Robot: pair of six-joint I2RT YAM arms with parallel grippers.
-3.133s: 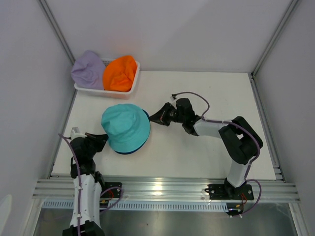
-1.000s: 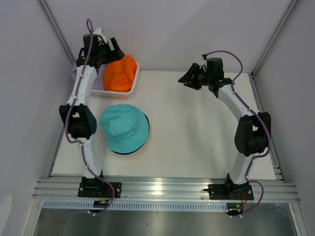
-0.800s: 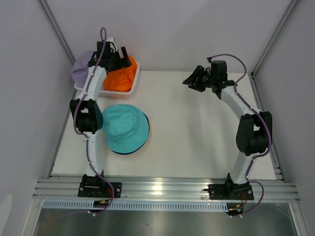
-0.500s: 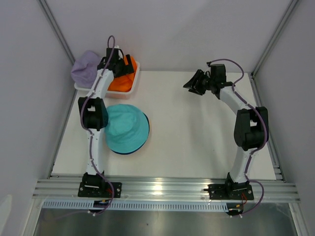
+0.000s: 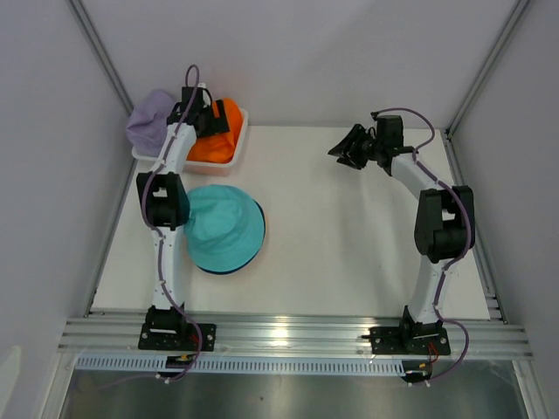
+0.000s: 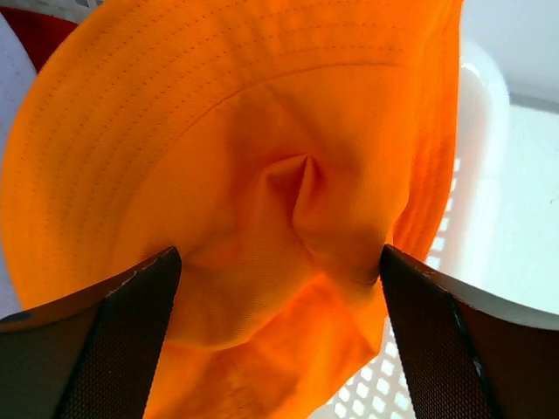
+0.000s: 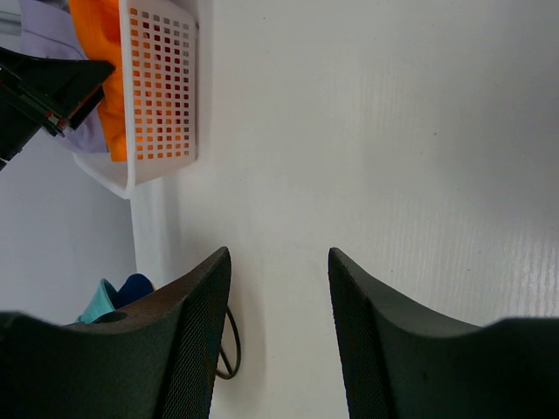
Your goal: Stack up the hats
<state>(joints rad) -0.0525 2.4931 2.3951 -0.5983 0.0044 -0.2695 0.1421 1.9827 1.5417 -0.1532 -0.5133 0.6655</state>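
Note:
The left gripper should close on the crown's fold (image 5: 216,113) (image 6: 285,252) now, because both of its fingers are level with the sides of the fold.
An orange hat (image 5: 217,133) lies crumpled in the white basket (image 5: 234,155) at the back left, beside a lavender hat (image 5: 148,122). My left gripper (image 5: 203,113) hangs over the orange hat (image 6: 262,157). In the left wrist view the left gripper (image 6: 278,262) is open wide, a finger on each side of a fold in the crown. A strip of red fabric (image 6: 35,35) shows beyond the brim. A teal hat (image 5: 223,227) sits on the table over a navy one (image 5: 234,270). My right gripper (image 5: 349,148) is open and holds nothing above bare table (image 7: 279,257).
The basket's mesh wall (image 7: 162,96) stands at the table's back left corner. The dark curved brim of the navy hat (image 7: 229,345) (image 7: 135,286) shows in the right wrist view by the teal hat (image 7: 94,303). Grey walls close in the left, back and right sides.
Both arms left the teal hat and reached toward the back. The left gripper moved back from the teal hat to over the orange hat. The right gripper moved far toward the back right.

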